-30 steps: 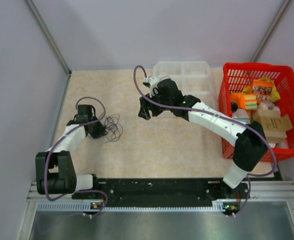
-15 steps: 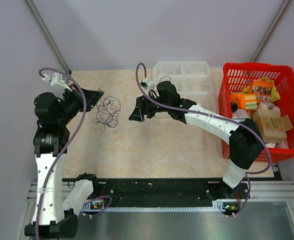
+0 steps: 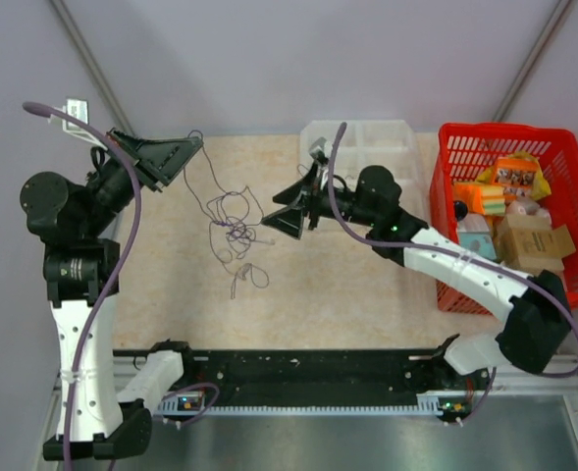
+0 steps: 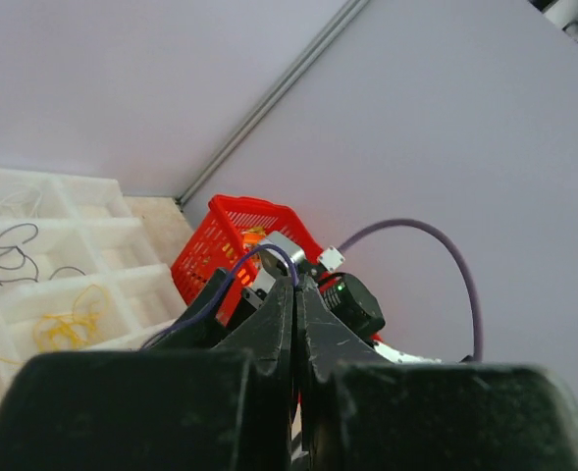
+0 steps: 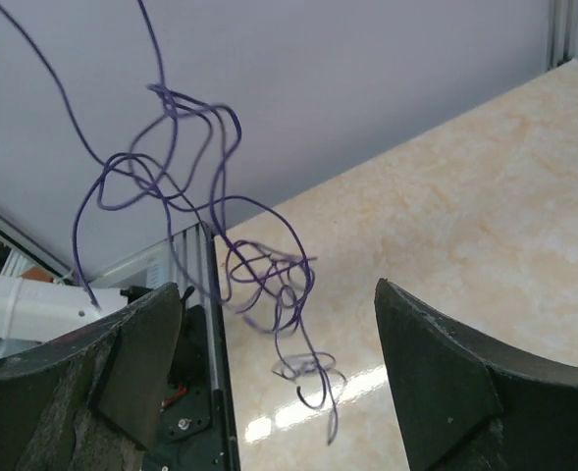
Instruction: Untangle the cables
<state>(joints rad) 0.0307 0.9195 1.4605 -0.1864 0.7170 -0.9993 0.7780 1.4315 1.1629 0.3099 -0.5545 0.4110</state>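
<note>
Next, my right gripper grabs the purple wire by a single strand hanging below the bunched loops, to untangle the cables from the strand (image 4: 269, 253) in my left gripper.
The cables (image 3: 232, 232) are a thin dark purple tangle hanging in the air from my left gripper (image 3: 192, 147), which is raised high at the table's far left and shut on a purple strand (image 4: 269, 253). Loose ends trail down toward the table (image 3: 244, 277). My right gripper (image 3: 274, 219) is open and empty, just right of the hanging tangle. In the right wrist view the tangle (image 5: 259, 275) dangles between and ahead of the wide-apart fingers (image 5: 436, 378), touching neither.
A clear compartment tray (image 3: 367, 147) stands at the back centre; the left wrist view shows dark and yellowish wires in its cells (image 4: 68, 324). A red basket (image 3: 553, 157) full of packages stands at the right. Grey walls close the left and back.
My left arm has lifted higher, pulling the tangle off the table so it hangs stretched out. My right gripper has moved closer to the tangle and turned toward it.
</note>
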